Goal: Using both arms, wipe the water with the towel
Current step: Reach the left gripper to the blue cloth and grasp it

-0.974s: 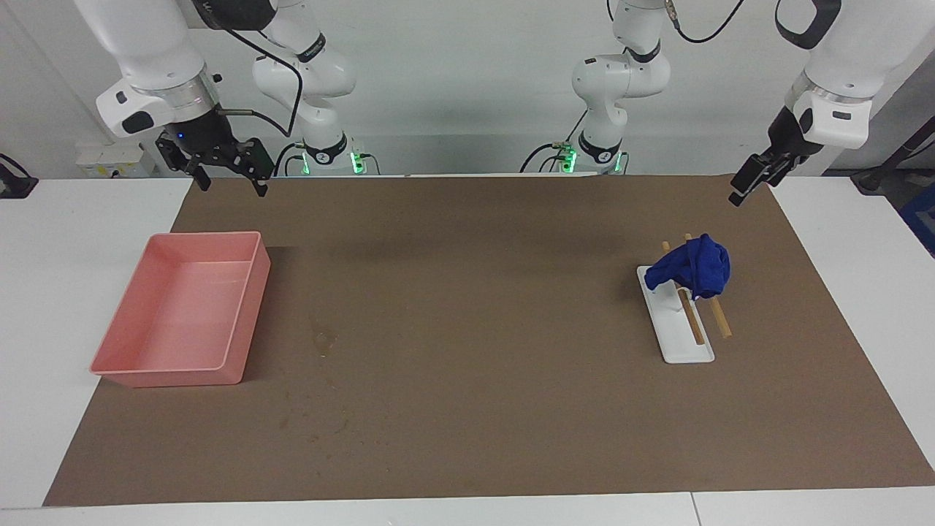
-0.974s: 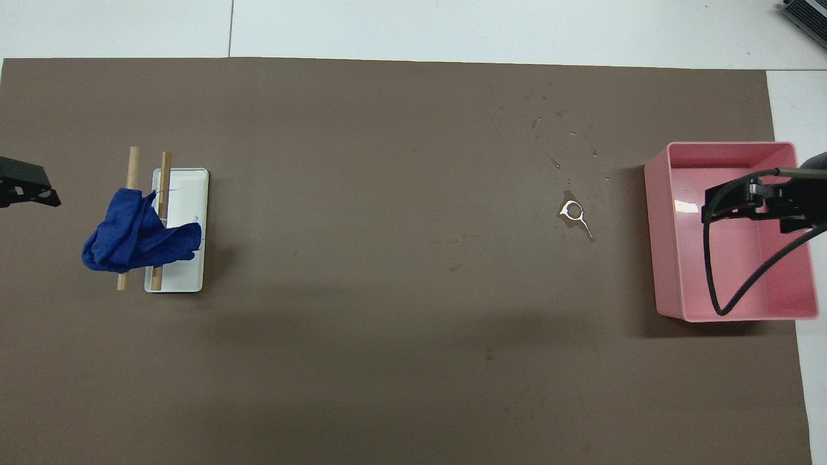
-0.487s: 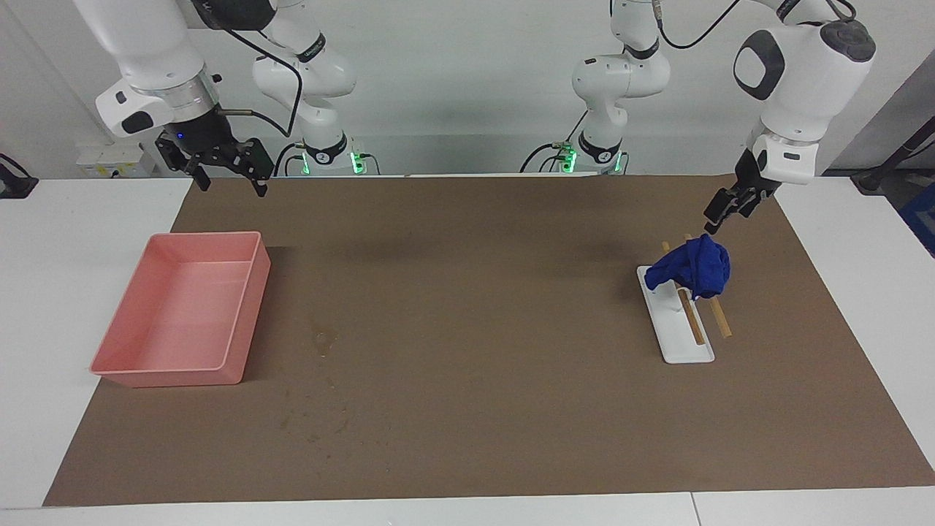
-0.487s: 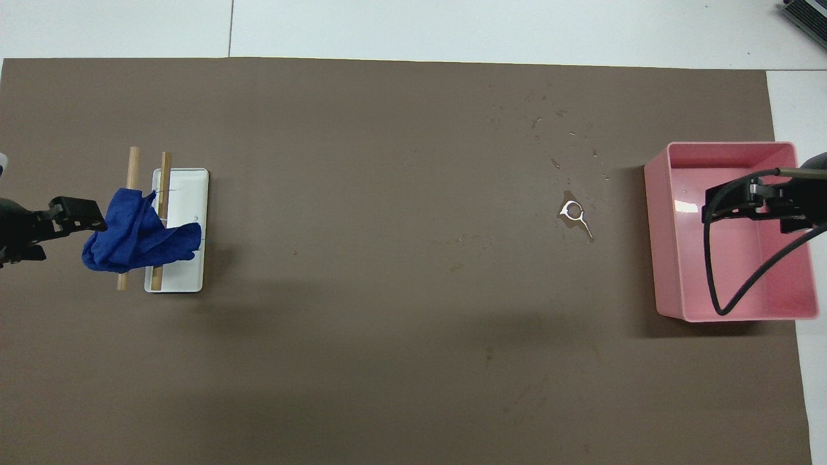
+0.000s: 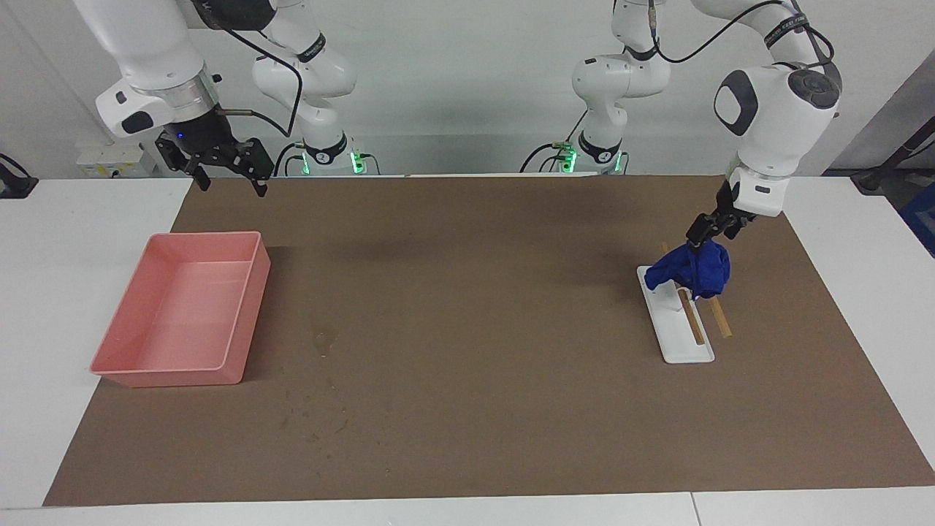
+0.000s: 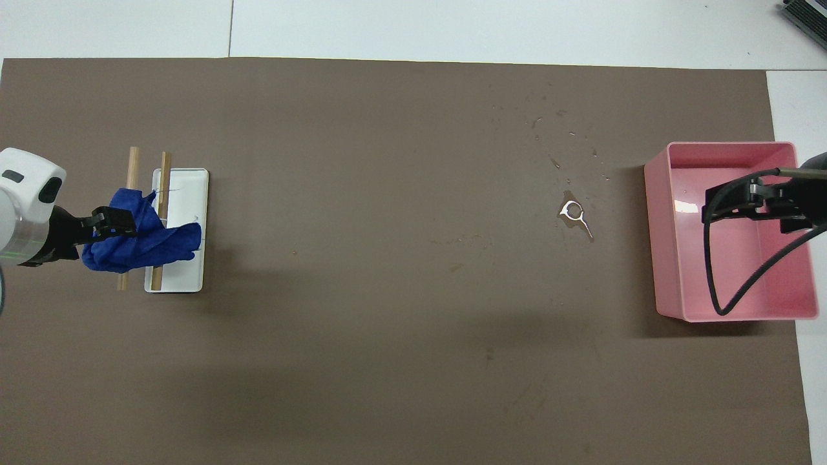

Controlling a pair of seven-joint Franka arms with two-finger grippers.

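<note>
Next, the left gripper pinches the blue towel by its top fold [image 6: 140,223], which is raised while the towel hangs slack over the wooden rods.
The towel [image 5: 692,269] [image 6: 139,240], a crumpled royal-blue cloth, lies bunched over two wooden rods on a small white tray [image 5: 685,345] toward the left arm's end of the table. My left gripper [image 5: 697,239] [image 6: 110,223] is open and down at the towel's top fold, its fingertips reaching the cloth. The water [image 5: 323,340] [image 6: 574,213], a small glossy wet blotch, sits on the brown mat beside the pink tray [image 5: 248,307] [image 6: 652,245]. My right gripper [image 5: 226,169] [image 6: 736,197] hangs open and empty, high over the pink tray, and waits.
The wooden rods [image 5: 722,321] [image 6: 133,165] stick out past the white tray. Faint speckled marks dot the mat [image 6: 387,194] around the water. The mat's middle lies bare between the water and the towel.
My left arm has swung in from the table's edge and come down onto the towel. The right arm, the towel and the water have not moved.
</note>
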